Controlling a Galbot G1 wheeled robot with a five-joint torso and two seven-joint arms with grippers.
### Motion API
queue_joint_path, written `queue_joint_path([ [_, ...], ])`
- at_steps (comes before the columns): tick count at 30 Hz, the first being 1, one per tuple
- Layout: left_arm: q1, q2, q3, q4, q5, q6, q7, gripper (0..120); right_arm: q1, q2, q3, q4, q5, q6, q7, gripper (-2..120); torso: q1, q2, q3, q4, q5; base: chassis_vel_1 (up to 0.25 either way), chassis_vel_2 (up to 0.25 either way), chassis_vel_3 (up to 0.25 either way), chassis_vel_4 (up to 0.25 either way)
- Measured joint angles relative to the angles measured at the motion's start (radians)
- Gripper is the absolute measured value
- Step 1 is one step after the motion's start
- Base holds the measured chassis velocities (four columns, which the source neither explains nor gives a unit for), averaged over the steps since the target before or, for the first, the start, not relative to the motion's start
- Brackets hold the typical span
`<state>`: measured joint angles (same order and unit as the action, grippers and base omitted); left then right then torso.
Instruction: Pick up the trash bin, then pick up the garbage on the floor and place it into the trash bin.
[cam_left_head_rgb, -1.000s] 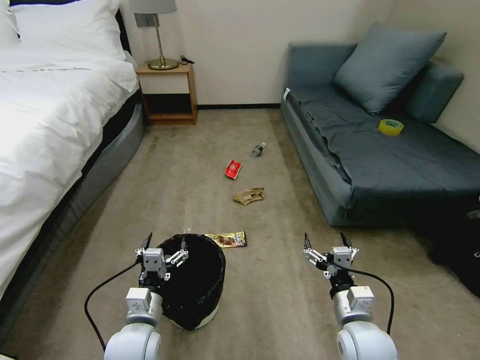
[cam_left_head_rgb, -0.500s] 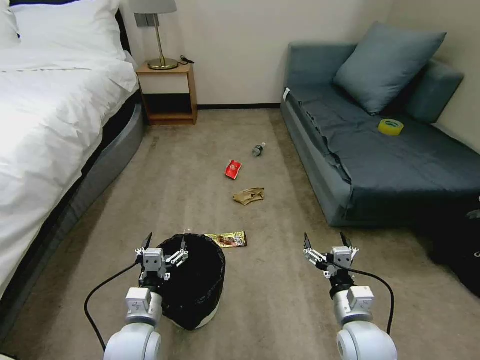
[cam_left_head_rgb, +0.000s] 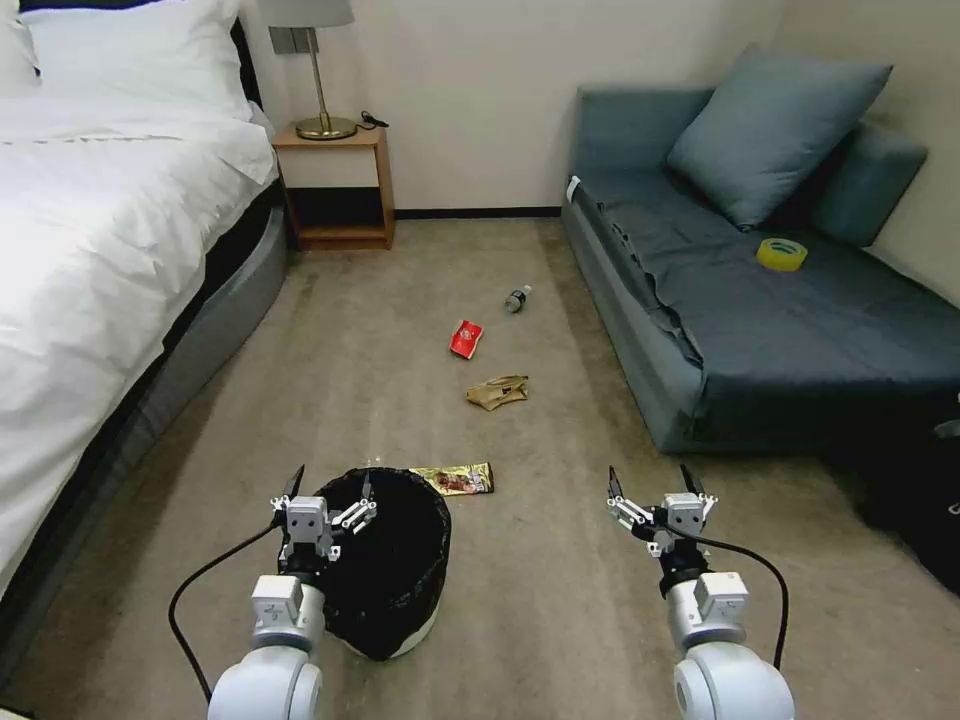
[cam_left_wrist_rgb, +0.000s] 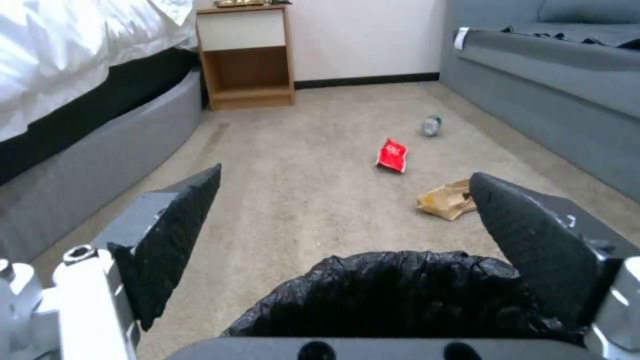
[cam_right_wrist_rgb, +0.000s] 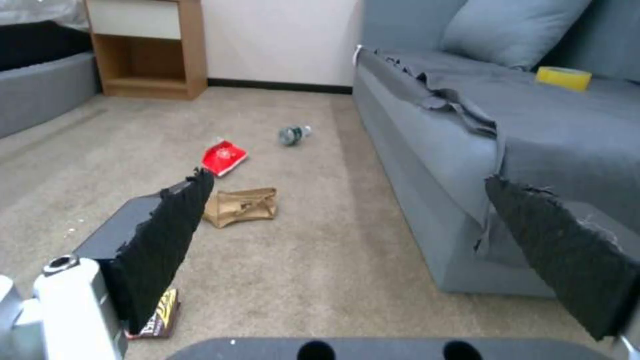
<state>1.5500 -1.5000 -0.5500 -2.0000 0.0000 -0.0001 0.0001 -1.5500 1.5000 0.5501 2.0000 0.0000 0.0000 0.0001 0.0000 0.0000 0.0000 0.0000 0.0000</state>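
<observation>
Next, the left gripper grabs the bin by its thin rim, since the bin's round body (cam_left_head_rgb: 390, 576) is far wider than the open fingers.
The trash bin (cam_left_head_rgb: 395, 570), lined with a crinkled black bag, stands on the carpet in front of me at the left; its rim (cam_left_wrist_rgb: 400, 280) fills the near part of the left wrist view. My left gripper (cam_left_head_rgb: 330, 488) hovers open over the bin's near-left rim. My right gripper (cam_left_head_rgb: 650, 482) hangs open above bare carpet to the right. The garbage lies beyond: a gold-brown wrapper (cam_left_head_rgb: 455, 480) just past the bin, crumpled tan paper (cam_left_head_rgb: 497, 392) (cam_right_wrist_rgb: 240, 206), a red packet (cam_left_head_rgb: 466, 339) (cam_left_wrist_rgb: 392, 155), and a small bottle (cam_left_head_rgb: 517, 298) (cam_right_wrist_rgb: 293, 135).
A white bed (cam_left_head_rgb: 90, 250) runs along the left and a grey sofa (cam_left_head_rgb: 760, 300) along the right, with a yellow tape roll (cam_left_head_rgb: 781, 254) on its seat. A wooden nightstand (cam_left_head_rgb: 335, 185) with a lamp stands at the far wall. Carpet lies open between them.
</observation>
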Motion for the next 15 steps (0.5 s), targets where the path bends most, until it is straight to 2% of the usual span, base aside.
queue_joint_path([
  [7,0.0,-0.001,0.0,-0.001,-0.001,0.003,-0.001,100,0.0,0.0,0.001,0.003,0.001,-0.003,0.001,100,0.0,0.0,0.0,0.0,0.0,0.0,0.0,0.0,0.0],
  [10,-0.001,-0.009,-0.002,-0.021,-0.01,0.035,-0.009,100,-0.004,0.005,0.009,0.032,0.008,-0.026,0.015,100,0.0,0.0,0.0,0.0001,0.0002,0.0,0.0,0.0,0.0],
  [14,-0.012,-0.05,-0.011,-0.114,-0.048,0.18,-0.048,100,-0.022,0.03,0.057,0.18,0.045,-0.142,0.091,100,0.0,0.0,0.0,-0.0001,0.0,0.0,0.0,0.0,0.0],
  [15,-0.012,-0.05,-0.011,-0.114,-0.048,0.18,-0.048,100,-0.022,0.03,0.057,0.18,0.045,-0.142,0.091,100,0.0,0.0,0.0,-0.0001,0.0,0.0,0.0,0.0,0.0],
])
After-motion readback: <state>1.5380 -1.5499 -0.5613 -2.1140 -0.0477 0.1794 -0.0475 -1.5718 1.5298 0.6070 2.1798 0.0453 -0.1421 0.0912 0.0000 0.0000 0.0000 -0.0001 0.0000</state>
